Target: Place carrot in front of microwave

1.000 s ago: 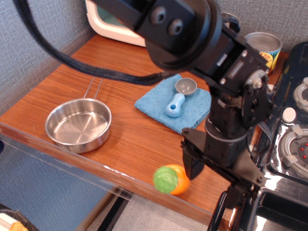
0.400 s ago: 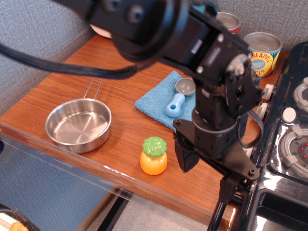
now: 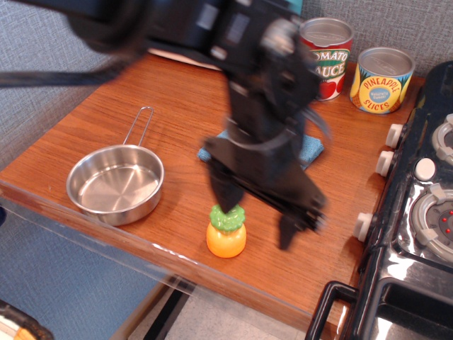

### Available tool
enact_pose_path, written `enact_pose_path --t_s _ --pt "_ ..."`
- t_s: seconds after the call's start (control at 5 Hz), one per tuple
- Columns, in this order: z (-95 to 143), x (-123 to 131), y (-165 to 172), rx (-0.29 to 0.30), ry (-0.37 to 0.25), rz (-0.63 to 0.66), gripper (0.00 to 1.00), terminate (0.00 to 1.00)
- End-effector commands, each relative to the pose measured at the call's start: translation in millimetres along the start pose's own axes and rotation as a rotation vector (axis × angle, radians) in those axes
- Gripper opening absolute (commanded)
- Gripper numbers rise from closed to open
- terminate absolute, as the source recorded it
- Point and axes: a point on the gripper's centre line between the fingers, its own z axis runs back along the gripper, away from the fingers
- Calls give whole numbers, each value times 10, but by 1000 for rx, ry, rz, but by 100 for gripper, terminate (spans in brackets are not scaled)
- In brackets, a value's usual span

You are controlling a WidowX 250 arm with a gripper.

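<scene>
My gripper should take hold of the toy pineapple by its green leafy top (image 3: 227,218), so the pineapple's orange body (image 3: 226,241) stays free to stand in front of the microwave.
The toy pineapple stands upright near the table's front edge, with its orange body below and green leafy top above. My gripper (image 3: 256,221) is open. Its left finger (image 3: 224,193) hangs just above the toy pineapple's green top, and its right finger (image 3: 287,235) is down to the toy pineapple's right. The arm is motion-blurred. The fingers do not hold the toy pineapple. The microwave is almost all hidden behind my arm at the far back. Only a thin cream strip (image 3: 185,59) of it shows.
A steel pan (image 3: 115,183) with a wire handle sits at the left. A blue cloth (image 3: 312,150) peeks out behind the arm. A tomato can (image 3: 327,46) and a pineapple can (image 3: 382,79) stand at the back right. A black stove (image 3: 425,212) borders the right side.
The toy pineapple went from lying tipped near the front edge to standing upright a little further left. My arm swung left, and the open gripper is now over the toy pineapple.
</scene>
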Motion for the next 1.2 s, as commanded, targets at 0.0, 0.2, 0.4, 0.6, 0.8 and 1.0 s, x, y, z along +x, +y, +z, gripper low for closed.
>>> enact_pose_path --t_s 0.0,0.2,0.4,0.6,0.8,1.0 --pt "-98 -120 369 28 59 105 100 0" --pt "-238 -164 418 49 117 135 100 0" --pt "-375 -144 383 67 159 128 100 0" --pt "-434 -110 384 81 158 140 100 0" --pt "-471 -65 397 82 155 156 100 0" --pt "-490 -25 396 79 151 159 100 0"
